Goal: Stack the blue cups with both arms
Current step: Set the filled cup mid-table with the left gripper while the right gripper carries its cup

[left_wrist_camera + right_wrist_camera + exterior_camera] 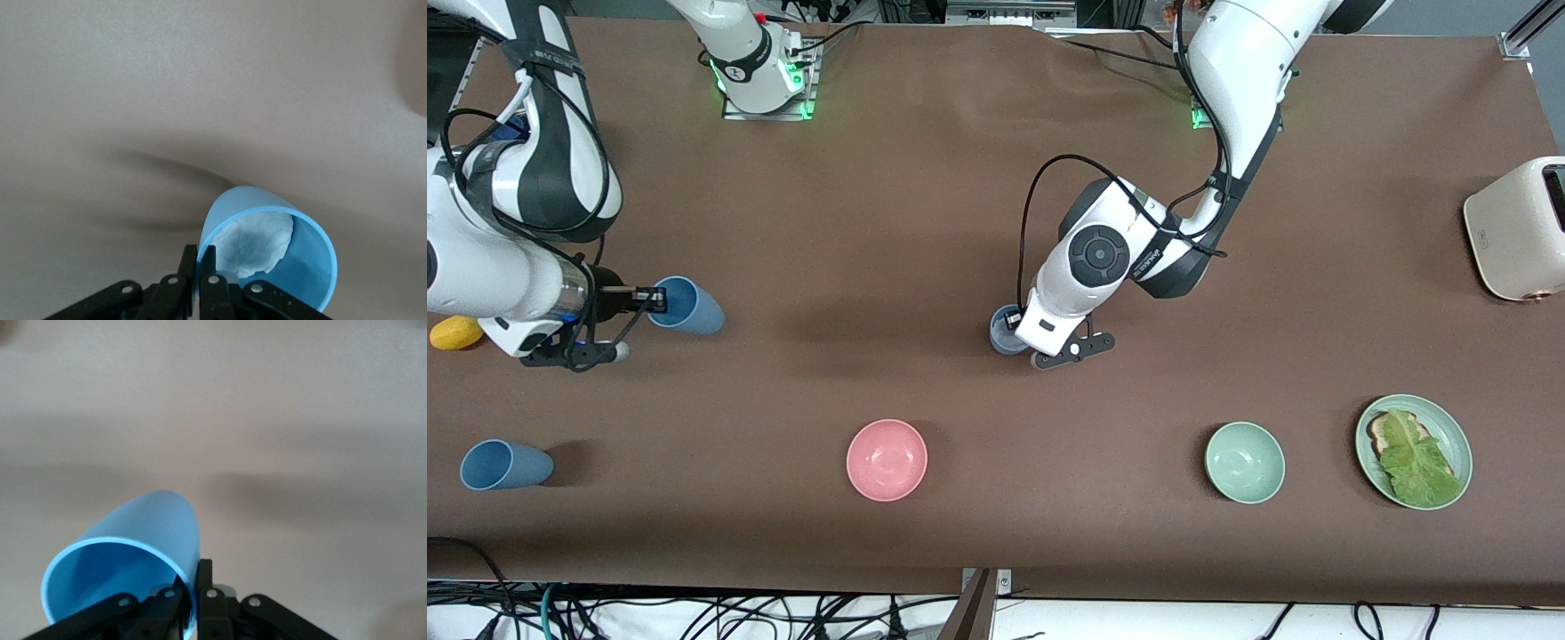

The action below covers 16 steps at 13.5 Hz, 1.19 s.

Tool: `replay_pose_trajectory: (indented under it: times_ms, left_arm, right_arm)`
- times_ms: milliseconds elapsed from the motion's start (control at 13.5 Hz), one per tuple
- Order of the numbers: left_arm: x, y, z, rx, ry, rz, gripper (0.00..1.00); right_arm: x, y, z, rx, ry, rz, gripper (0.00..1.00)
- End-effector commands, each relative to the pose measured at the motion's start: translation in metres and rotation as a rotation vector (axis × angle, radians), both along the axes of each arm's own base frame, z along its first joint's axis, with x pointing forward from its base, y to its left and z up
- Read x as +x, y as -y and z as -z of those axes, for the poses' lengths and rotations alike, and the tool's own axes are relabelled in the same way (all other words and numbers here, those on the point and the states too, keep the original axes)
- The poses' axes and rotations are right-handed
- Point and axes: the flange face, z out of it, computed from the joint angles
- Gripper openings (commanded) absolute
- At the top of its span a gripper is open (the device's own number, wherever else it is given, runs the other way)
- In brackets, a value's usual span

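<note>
The greyer blue cup's base meets its shadow on the tabletop. My left gripper should open now.
My right gripper is shut on the rim of a sky blue cup, one finger inside and one outside, holding it tilted over the table at the right arm's end; the right wrist view shows the gripper and the empty cup. My left gripper is shut on the rim of a greyer blue cup over the table's middle. The left wrist view shows the gripper pinching this cup, which has white crumpled paper inside. A third blue cup stands upright near the front edge.
A pink bowl and a pale green bowl stand nearer the front camera. A green plate with toast and lettuce and a cream toaster are at the left arm's end. A yellow object lies under the right arm.
</note>
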Motion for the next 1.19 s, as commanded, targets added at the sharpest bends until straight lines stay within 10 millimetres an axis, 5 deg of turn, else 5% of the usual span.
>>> replay_pose_trajectory:
  times_ms: [0, 74, 148, 371, 519, 890, 1113]
  left_arm:
    - [0.008, 0.001, -0.006, -0.006, 0.013, -0.01, 0.28]
    - [0.009, -0.001, -0.007, -0.005, 0.014, -0.012, 0.58]
    - [0.011, -0.003, -0.009, 0.0, 0.012, -0.016, 1.0]
    - [0.02, -0.027, -0.033, 0.067, 0.027, 0.001, 1.0]
    - [0.037, -0.066, -0.056, 0.096, 0.019, -0.014, 1.0]
    - [0.08, -0.219, -0.1, 0.09, -0.041, 0.075, 1.0]
    - [0.093, -0.318, -0.109, 0.094, -0.078, 0.098, 1.0]
  right_arm:
    - [0.009, -0.057, -0.02, -0.023, -0.017, 0.069, 0.0]
    - [0.007, -0.075, -0.025, -0.036, -0.017, 0.098, 0.0]
    - [0.005, -0.097, -0.031, -0.039, -0.006, 0.108, 0.0]
    - [-0.001, -0.15, -0.042, 0.039, -0.009, 0.204, 0.0]
    - [-0.006, -0.184, -0.052, 0.034, 0.01, 0.246, 0.0]
    - [-0.022, -0.293, -0.053, 0.005, 0.027, 0.398, 0.0]
    - [-0.042, -0.367, -0.039, 0.019, 0.081, 0.504, 0.0]
